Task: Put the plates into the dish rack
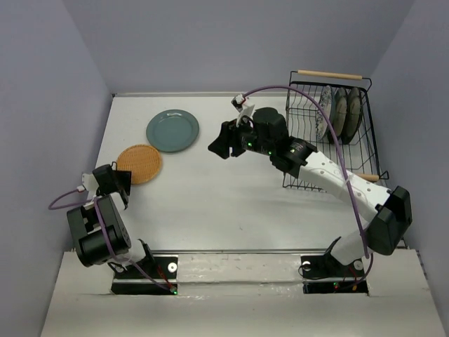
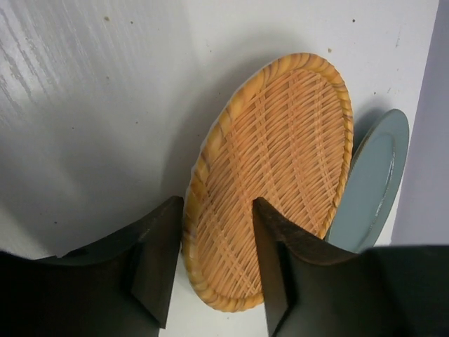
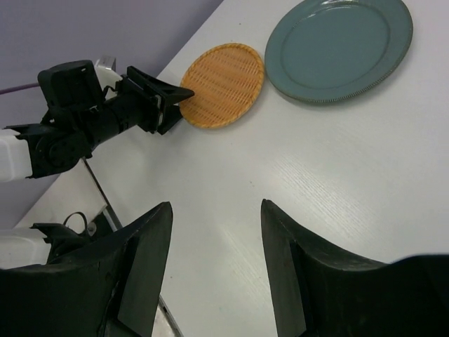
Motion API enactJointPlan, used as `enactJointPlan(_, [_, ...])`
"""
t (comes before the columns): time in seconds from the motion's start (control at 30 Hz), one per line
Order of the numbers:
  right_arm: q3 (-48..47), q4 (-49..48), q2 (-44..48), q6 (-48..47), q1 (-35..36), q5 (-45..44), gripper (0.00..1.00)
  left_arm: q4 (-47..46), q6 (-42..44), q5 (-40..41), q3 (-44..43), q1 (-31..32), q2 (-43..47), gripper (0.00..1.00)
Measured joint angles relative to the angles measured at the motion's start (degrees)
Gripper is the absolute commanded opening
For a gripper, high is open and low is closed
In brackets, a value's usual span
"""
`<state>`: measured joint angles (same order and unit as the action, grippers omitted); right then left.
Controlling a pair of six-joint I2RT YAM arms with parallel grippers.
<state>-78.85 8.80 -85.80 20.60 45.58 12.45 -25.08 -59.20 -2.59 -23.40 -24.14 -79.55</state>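
The orange-tan plate [image 1: 139, 163] will be reached by my right gripper and grabbed by its rim opposite my left gripper, which leaves the rest free for the rack.
The orange-tan woven plate [image 1: 139, 163] lies flat on the table at the left, beside the plain teal plate [image 1: 172, 130]. My left gripper [image 1: 121, 184] is at the woven plate's near edge; in the left wrist view the jaws [image 2: 217, 210] straddle its rim [image 2: 273, 175] and are closing, and the teal plate [image 2: 372, 184] shows behind. My right gripper [image 1: 219, 144] is open and empty above the table's middle, to the right of the teal plate [image 3: 338, 48]. Three plates stand upright in the black wire dish rack [image 1: 365, 140] at the back right.
The rack has a wooden rod handle at its far end [image 1: 330, 74] and another at its near end [image 1: 370, 177]. The right arm's purple cable [image 1: 337, 140] arches over the rack. Purple walls close in the table on three sides.
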Motion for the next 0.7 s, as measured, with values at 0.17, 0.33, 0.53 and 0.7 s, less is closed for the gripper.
enactJointPlan(0.17, [0.17,-0.13,0.04,-0.07,0.00,-0.04,0.59,-1.62,-1.09,0.26,0.07,-0.79,-1.77,0.06])
enactJointPlan(0.33, [0.17,-0.31,-0.04,-0.04,0.00,-0.02,0.61,-4.46,-0.79,0.00,-0.74,-2.25,0.76,0.05])
enactJointPlan(0.53, [0.07,-0.35,-1.68,0.20,0.00,0.11,0.78,4.52,3.74,0.39,-0.74,-2.60,10.80,0.06])
enactJointPlan(0.7, [-1.57,0.22,-4.42,0.11,0.02,0.04,0.88,13.90,8.79,0.66,-1.49,-0.70,25.27,0.06])
